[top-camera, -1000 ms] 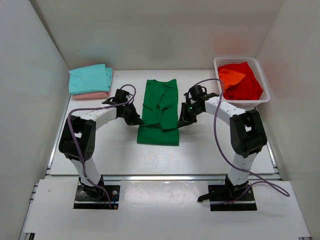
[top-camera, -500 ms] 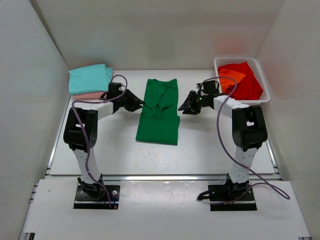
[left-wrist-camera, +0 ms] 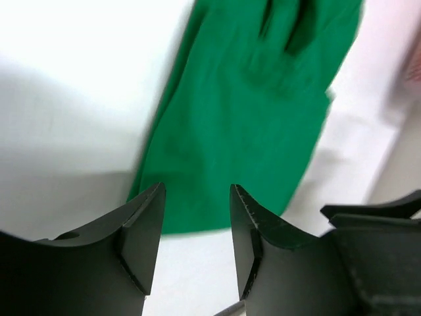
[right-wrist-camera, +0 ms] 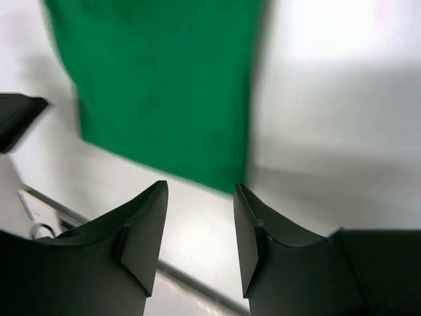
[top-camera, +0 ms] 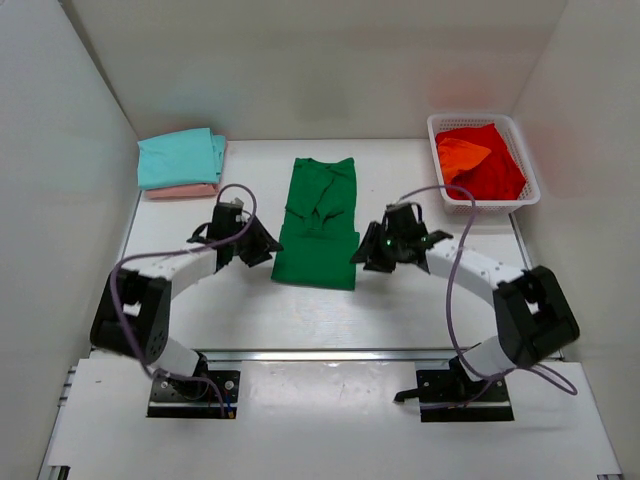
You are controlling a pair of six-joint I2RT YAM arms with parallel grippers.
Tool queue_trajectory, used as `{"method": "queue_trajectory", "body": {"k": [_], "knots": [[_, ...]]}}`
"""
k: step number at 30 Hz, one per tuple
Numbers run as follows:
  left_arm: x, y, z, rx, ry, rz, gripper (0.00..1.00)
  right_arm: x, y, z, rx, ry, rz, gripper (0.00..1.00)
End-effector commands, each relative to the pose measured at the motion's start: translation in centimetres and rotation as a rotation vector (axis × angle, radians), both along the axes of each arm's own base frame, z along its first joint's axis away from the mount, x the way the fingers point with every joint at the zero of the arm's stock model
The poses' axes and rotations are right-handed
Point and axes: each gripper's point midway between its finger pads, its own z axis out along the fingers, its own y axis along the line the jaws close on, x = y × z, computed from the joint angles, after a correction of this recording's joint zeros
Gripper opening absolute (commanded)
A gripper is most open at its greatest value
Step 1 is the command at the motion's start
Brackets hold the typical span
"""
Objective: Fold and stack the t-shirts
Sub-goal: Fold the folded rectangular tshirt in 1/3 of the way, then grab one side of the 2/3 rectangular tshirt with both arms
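Observation:
The robot's right gripper will next grab the dark green t-shirt's near corner (top-camera: 352, 286) (right-wrist-camera: 235, 185) to match the left gripper, so the dark green t-shirt can be folded away evenly.
A dark green t-shirt (top-camera: 320, 222) lies as a long folded strip in the middle of the table; it also shows in the left wrist view (left-wrist-camera: 250, 118) and the right wrist view (right-wrist-camera: 164, 85). My left gripper (top-camera: 262, 246) hovers open at the strip's near left edge, nothing between its fingers (left-wrist-camera: 141, 230). My right gripper (top-camera: 366, 252) hovers open at the near right edge, also with nothing in it. A folded teal t-shirt (top-camera: 180, 157) rests on a pale pink one (top-camera: 182, 190) at the back left. Red (top-camera: 490, 170) and orange (top-camera: 462, 152) t-shirts fill the basket.
The white lattice basket (top-camera: 532, 190) stands at the back right. White walls enclose the table on three sides. A metal rail runs along the near table edge (top-camera: 320, 354).
Both grippers let go of the green t-shirt and opened. They swung from the shirt's middle towards the back, then towards its near corners. The shirt now lies flatter.

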Motion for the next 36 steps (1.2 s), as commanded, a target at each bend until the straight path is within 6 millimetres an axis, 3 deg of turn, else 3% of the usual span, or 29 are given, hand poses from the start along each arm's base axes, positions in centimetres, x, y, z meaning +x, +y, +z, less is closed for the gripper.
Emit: {"method": "queue_trajectory", "body": {"k": [1, 3, 7, 18, 24, 28, 29, 31, 32, 35, 36], "knots": [[-2.0, 2.4, 0.4, 0.225, -0.101, 0.024, 0.55, -2.5, -1.0, -1.3, -0.053, 0.000, -0.156, 0.42], [-2.5, 2.7, 0.0, 0.244, -0.108, 0.040, 0.55, -4.6, -0.7, -3.0, -0.028, 0.053, -0.171, 0.42], [-2.9, 2.9, -1.3, 0.238, -0.090, 0.052, 0.56, -6.3, -0.4, -5.2, -0.016, 0.117, -0.161, 0.42], [-5.0, 2.0, -3.3, 0.228, -0.035, 0.055, 0.54, -5.4, 1.1, -7.0, 0.000, 0.148, -0.158, 0.42], [-4.8, 1.0, -4.0, 0.179, -0.033, 0.048, 0.53, -5.2, 2.0, -7.6, -0.018, 0.164, -0.126, 0.42], [-4.8, -0.9, -4.5, 0.139, -0.022, -0.023, 0.53, -5.3, 2.2, -8.0, -0.048, 0.182, -0.113, 0.24], [-4.8, -1.3, -4.8, 0.128, -0.024, -0.030, 0.51, -5.3, 2.3, -8.1, -0.047, 0.185, -0.111, 0.15], [-5.5, -2.3, -5.0, 0.088, -0.015, -0.062, 0.16, -5.5, 2.1, -8.1, -0.046, 0.193, -0.111, 0.00], [-6.0, -2.3, -5.4, 0.092, 0.001, -0.063, 0.01, -6.0, 1.8, -8.2, -0.058, 0.199, -0.097, 0.00], [-8.1, -1.9, -5.7, 0.113, 0.045, -0.087, 0.00, -7.4, 1.0, -7.8, -0.081, 0.214, -0.069, 0.00], [-9.1, -1.7, -5.4, 0.115, 0.059, -0.096, 0.00, -8.8, 0.4, -8.4, -0.096, 0.250, -0.048, 0.00]]}}
